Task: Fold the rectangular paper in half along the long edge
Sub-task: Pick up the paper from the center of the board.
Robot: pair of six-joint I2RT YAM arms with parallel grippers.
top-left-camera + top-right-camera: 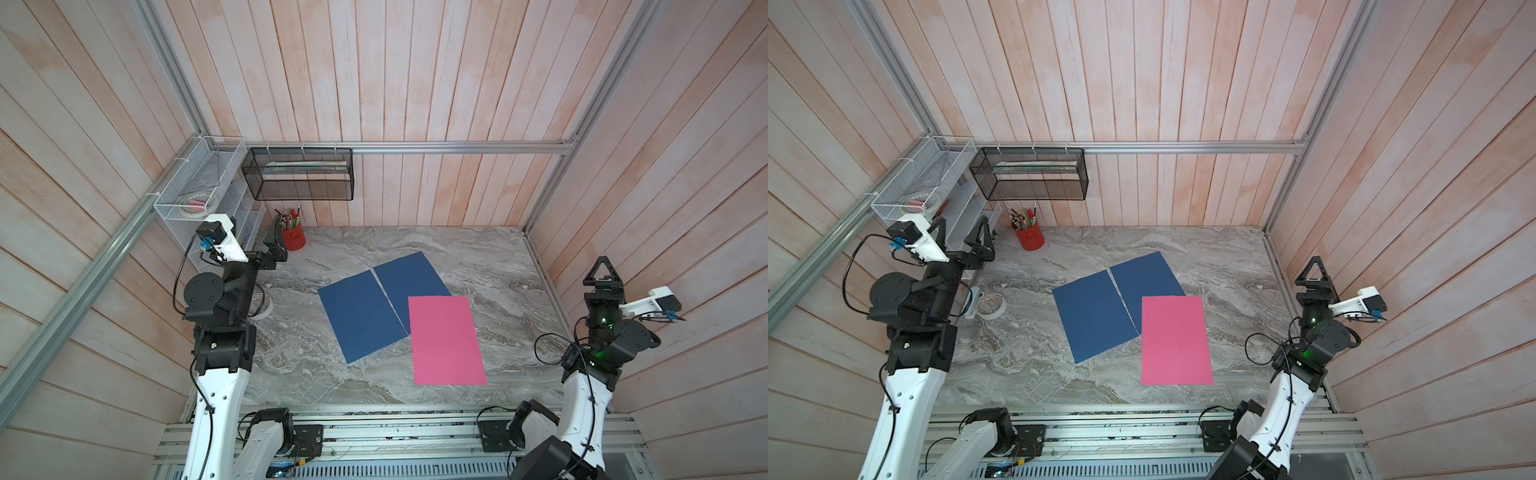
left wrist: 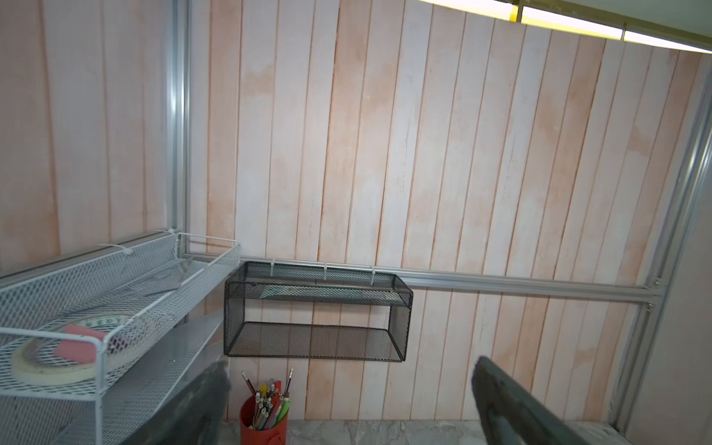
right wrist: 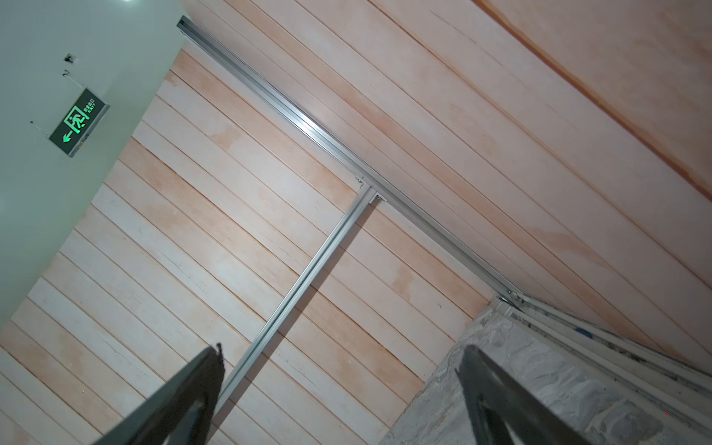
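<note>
My left gripper should next move, with its fingers shut, over the pink paper just inside the long edge that is nearest to it, while my right gripper goes to the opposite long edge.
Three rectangular sheets lie flat on the marble table (image 1: 490, 266). A pink paper (image 1: 446, 340) (image 1: 1175, 340) lies nearest the front, overlapping a corner of a dark blue sheet (image 1: 411, 278). A second dark blue sheet (image 1: 359, 316) lies edge to edge with that one, on its left. My left gripper (image 1: 959, 224) (image 2: 348, 370) hovers open at the back left, well away from the sheets, facing the back wall. Held up by the right wall, my right gripper (image 1: 602, 268) (image 3: 342, 348) is open too. Neither holds anything, and no paper shows in the wrist views.
A red pencil cup (image 1: 294, 239) (image 2: 264, 424) stands at the back left, just ahead of the left gripper. A black mesh shelf (image 1: 299, 174) and a white wire basket (image 1: 195, 183) hang on the walls. A tape roll (image 1: 990, 305) lies by the left arm.
</note>
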